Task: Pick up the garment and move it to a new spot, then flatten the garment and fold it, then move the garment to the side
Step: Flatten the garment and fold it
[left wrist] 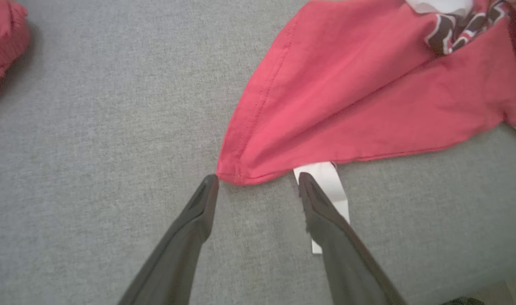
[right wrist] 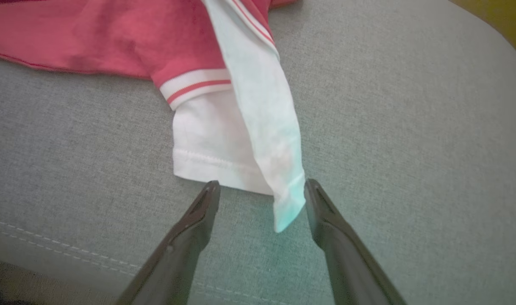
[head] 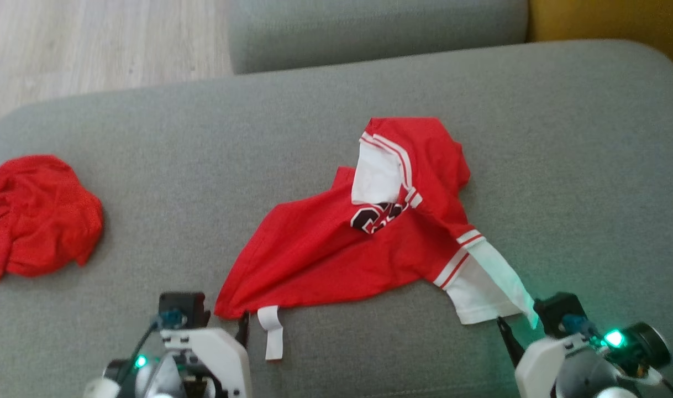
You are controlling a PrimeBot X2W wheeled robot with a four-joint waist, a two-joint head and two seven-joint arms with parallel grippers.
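The garment (head: 344,249) should next be picked up by its hem corner (head: 226,308) with my left gripper, to flatten it.
The garment (head: 336,249), a red jersey with white sleeves and dark lettering, lies crumpled on the grey sofa cushion (head: 148,138). My left gripper (head: 221,323) stands open at its near red hem corner (left wrist: 237,173), which lies just ahead of the gap between the fingertips (left wrist: 258,178). A white label (left wrist: 330,186) sticks out from under the hem beside the right finger. My right gripper (head: 527,323) is open at the white sleeve end (right wrist: 224,156). A folded strip of the sleeve (right wrist: 283,186) reaches down between its fingers (right wrist: 261,184), ungripped.
A second red cloth heap (head: 32,215) lies at the cushion's left edge, also seen in the left wrist view (left wrist: 4,42). Another grey cushion (head: 369,27) stands behind, with wooden floor (head: 93,44) to the far left and a yellow surface (head: 607,22) to the far right.
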